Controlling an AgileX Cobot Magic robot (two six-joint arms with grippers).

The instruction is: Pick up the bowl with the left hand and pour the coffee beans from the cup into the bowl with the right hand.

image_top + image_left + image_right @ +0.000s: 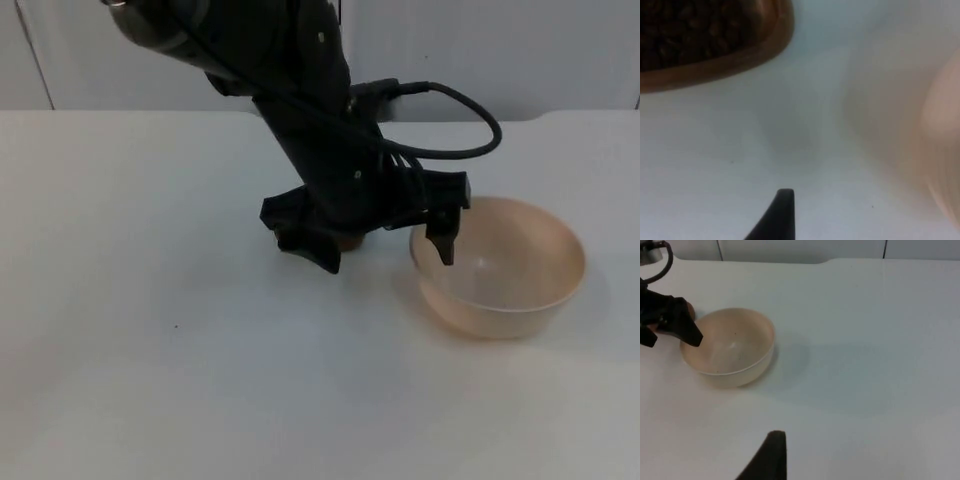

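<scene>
My left gripper next needs to grab the bowl's thin rim [414,247] to pick up the bowl, because the bowl's round body is too wide for my fingers.
A beige empty bowl [500,270] stands on the white table, right of centre. My left gripper [385,258] hovers low just left of it, open wide. One of its fingertips [442,248] is at the bowl's left rim; the other sits further left. A brown cup [350,240] is mostly hidden under the gripper. The left wrist view looks down on the brown cup [715,45] full of dark coffee beans, with the bowl's wall [945,125] beside it. From the right wrist view, the bowl [730,347] has the left gripper's finger [687,332] at its rim. My right gripper [772,455] waits above bare table, away from the bowl.
The white table [150,350] stretches wide around the bowl and cup. A grey partition wall [500,50] closes the far edge. The left arm [300,100] slants across the middle from the upper left.
</scene>
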